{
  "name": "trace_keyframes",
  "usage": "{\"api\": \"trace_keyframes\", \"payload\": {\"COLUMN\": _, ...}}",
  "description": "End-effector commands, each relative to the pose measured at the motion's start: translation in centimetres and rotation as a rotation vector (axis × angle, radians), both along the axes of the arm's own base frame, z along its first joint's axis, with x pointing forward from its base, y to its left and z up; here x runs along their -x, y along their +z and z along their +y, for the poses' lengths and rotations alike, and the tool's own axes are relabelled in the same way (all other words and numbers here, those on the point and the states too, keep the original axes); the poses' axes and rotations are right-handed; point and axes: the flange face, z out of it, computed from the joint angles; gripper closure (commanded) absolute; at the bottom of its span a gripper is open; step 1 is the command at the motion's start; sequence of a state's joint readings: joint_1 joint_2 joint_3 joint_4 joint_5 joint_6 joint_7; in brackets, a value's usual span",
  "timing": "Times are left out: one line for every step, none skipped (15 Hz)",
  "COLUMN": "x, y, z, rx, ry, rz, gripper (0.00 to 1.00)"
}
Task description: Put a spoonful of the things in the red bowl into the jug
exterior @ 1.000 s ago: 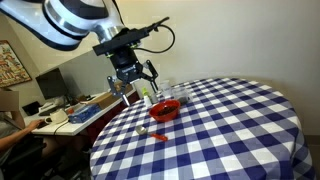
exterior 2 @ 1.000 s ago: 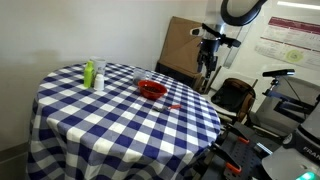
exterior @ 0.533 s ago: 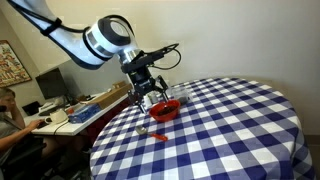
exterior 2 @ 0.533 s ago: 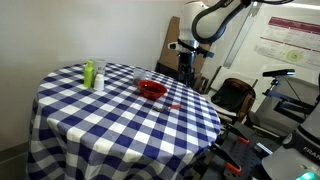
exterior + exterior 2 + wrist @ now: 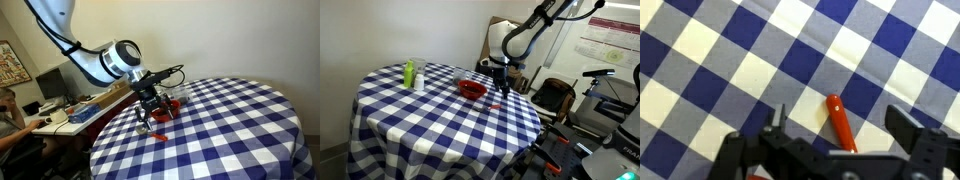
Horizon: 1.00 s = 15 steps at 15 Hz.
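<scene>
My gripper should go lower before it closes on the red spoon (image 5: 842, 122): the spoon is between my fingers in the wrist view, but an exterior view shows a gap under them.
A red spoon (image 5: 842, 122) lies on the blue-and-white checked tablecloth; in the wrist view its handle runs between the two fingers of my gripper (image 5: 843, 132), which is open and empty just above it. In both exterior views the gripper (image 5: 149, 119) (image 5: 503, 91) hangs low over the table edge, next to the red bowl (image 5: 167, 110) (image 5: 471, 89). The spoon also shows in both exterior views (image 5: 157, 135) (image 5: 492, 105). The clear jug (image 5: 459, 75) stands beyond the bowl beside a green bottle (image 5: 409, 72). The bowl's contents look dark.
The round table (image 5: 230, 130) (image 5: 420, 115) ends close to the spoon. A desk with a monitor and clutter (image 5: 60, 105) stands beside the table. A cardboard box (image 5: 502, 45), a chair (image 5: 552, 97) and equipment (image 5: 610, 100) stand behind the arm.
The arm has swung in from beyond the table edge and come down over the spoon, beside the red bowl. The gripper stayed open. Bowl, spoon and jug have not moved.
</scene>
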State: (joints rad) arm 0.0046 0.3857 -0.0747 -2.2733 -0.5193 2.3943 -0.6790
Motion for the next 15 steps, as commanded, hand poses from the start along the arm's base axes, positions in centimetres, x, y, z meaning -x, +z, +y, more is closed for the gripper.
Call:
{"api": "trace_keyframes", "payload": {"x": 0.5, "y": -2.1, "z": 1.1, "rx": 0.031, "ry": 0.042, "rz": 0.004, "gripper": 0.00}}
{"api": "trace_keyframes", "payload": {"x": 0.6, "y": -2.5, "z": 1.3, "rx": 0.040, "ry": 0.052, "rz": 0.007, "gripper": 0.00}}
{"api": "trace_keyframes", "payload": {"x": 0.8, "y": -3.1, "z": 1.5, "rx": 0.050, "ry": 0.060, "rz": 0.002, "gripper": 0.00}}
{"api": "trace_keyframes", "payload": {"x": 0.8, "y": -3.5, "z": 1.6, "rx": 0.057, "ry": 0.064, "rz": -0.003, "gripper": 0.00}}
{"api": "trace_keyframes", "payload": {"x": 0.8, "y": -4.0, "z": 1.7, "rx": 0.062, "ry": 0.065, "rz": -0.011, "gripper": 0.00}}
{"api": "trace_keyframes", "payload": {"x": 0.8, "y": -4.5, "z": 1.8, "rx": 0.067, "ry": 0.067, "rz": -0.015, "gripper": 0.00}}
{"api": "trace_keyframes", "payload": {"x": 0.9, "y": -4.9, "z": 1.9, "rx": 0.070, "ry": 0.067, "rz": -0.019, "gripper": 0.00}}
{"api": "trace_keyframes", "payload": {"x": 1.0, "y": -5.3, "z": 2.1, "rx": 0.072, "ry": 0.069, "rz": -0.020, "gripper": 0.00}}
{"api": "trace_keyframes", "payload": {"x": 1.2, "y": -5.8, "z": 2.3, "rx": 0.074, "ry": 0.072, "rz": -0.019, "gripper": 0.01}}
{"api": "trace_keyframes", "payload": {"x": 1.4, "y": -6.0, "z": 2.5, "rx": 0.077, "ry": 0.075, "rz": -0.015, "gripper": 0.06}}
{"api": "trace_keyframes", "payload": {"x": 1.6, "y": -6.4, "z": 2.7, "rx": 0.076, "ry": 0.076, "rz": -0.011, "gripper": 0.25}}
{"api": "trace_keyframes", "payload": {"x": 1.8, "y": -6.6, "z": 2.9, "rx": 0.077, "ry": 0.078, "rz": -0.008, "gripper": 0.30}}
{"api": "trace_keyframes", "payload": {"x": 1.9, "y": -6.7, "z": 3.1, "rx": 0.077, "ry": 0.079, "rz": -0.004, "gripper": 0.36}}
{"api": "trace_keyframes", "payload": {"x": 1.9, "y": -6.6, "z": 3.2, "rx": 0.076, "ry": 0.083, "rz": -0.005, "gripper": 0.45}}
{"api": "trace_keyframes", "payload": {"x": 1.8, "y": -6.4, "z": 3.2, "rx": 0.076, "ry": 0.085, "rz": -0.007, "gripper": 0.52}}
